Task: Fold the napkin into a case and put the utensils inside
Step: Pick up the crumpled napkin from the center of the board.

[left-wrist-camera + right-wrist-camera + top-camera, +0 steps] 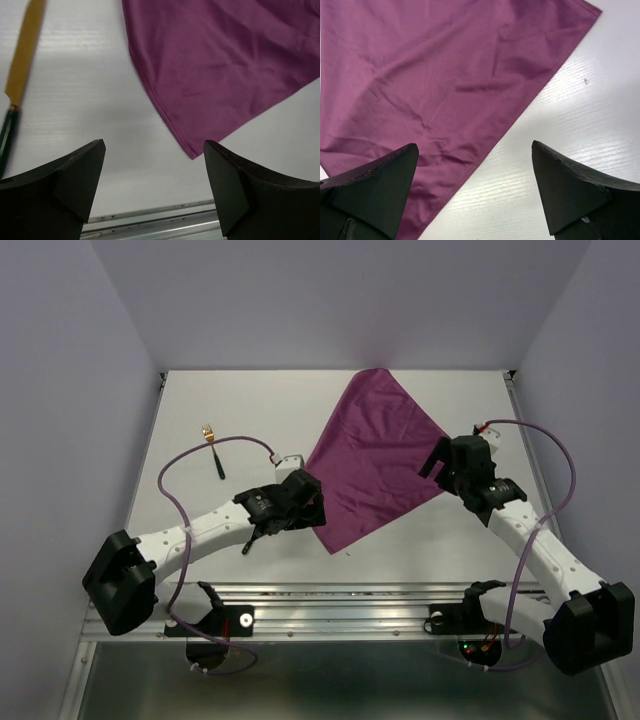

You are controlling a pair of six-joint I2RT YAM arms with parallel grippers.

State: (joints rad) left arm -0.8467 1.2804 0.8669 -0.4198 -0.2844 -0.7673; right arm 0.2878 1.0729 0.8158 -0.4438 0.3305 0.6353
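Next, my left gripper grips the napkin (375, 460) by its near corner (333, 551) to straighten it for folding.
The plum-purple napkin (375, 460) lies spread flat as a diamond on the white table, unfolded. My left gripper (300, 505) hovers open over the napkin's near-left edge; in its wrist view (155, 150) the near corner of the cloth (220, 60) lies just ahead of the fingers. The knife (24, 55), gold blade and dark handle, lies to its left on bare table. The fork (213, 448) rests at the far left. My right gripper (440, 460) stands open above the napkin's right edge (445, 65), with nothing between its fingers (475, 150).
An aluminium rail (350, 590) runs along the table's near edge, also visible below the left fingers as the rail (150, 220). Pale walls close in the table on three sides. Purple cables loop from both arms.
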